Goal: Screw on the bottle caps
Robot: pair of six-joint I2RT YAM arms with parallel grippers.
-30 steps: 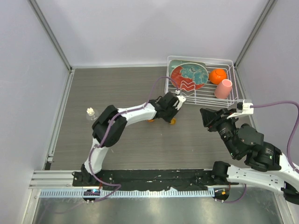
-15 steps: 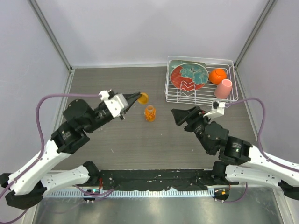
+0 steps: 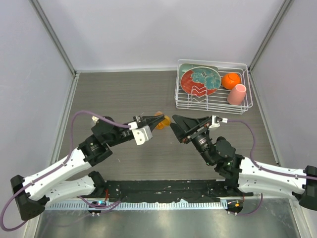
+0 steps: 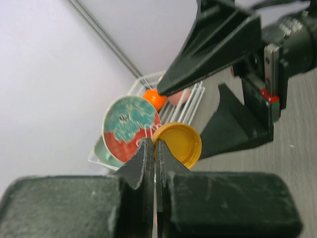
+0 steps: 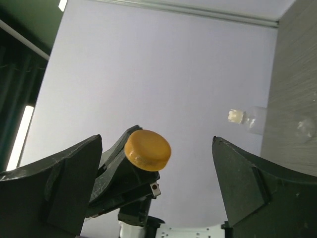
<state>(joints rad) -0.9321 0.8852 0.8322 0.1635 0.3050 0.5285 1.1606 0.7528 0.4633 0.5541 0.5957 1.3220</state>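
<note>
My right gripper needs to go closer to the cap before it closes on it, because the cap is just past my fingers and they would miss now.
My left gripper (image 4: 154,142) is shut on the rim of the orange cap, held in the air with its hollow side toward the left wrist camera. In the right wrist view the orange cap hangs just past the wide-open fingers of my right gripper (image 5: 156,138), touching neither. From above, the left gripper (image 3: 151,119) and right gripper (image 3: 177,130) meet almost tip to tip at mid-table, with the orange cap at the left gripper's tips. The clear bottle (image 5: 247,120) with its cream cap on stands upright far off.
A white wire rack (image 3: 247,106) at the back right holds a red and teal plate (image 3: 200,79), an orange ball (image 3: 231,80) and a pink cup (image 3: 237,94). Grey walls close the table on three sides.
The right gripper has opened wide and swung left toward the orange cap. The left arm has carried the orange cap down and right to mid-table, facing the right gripper.
</note>
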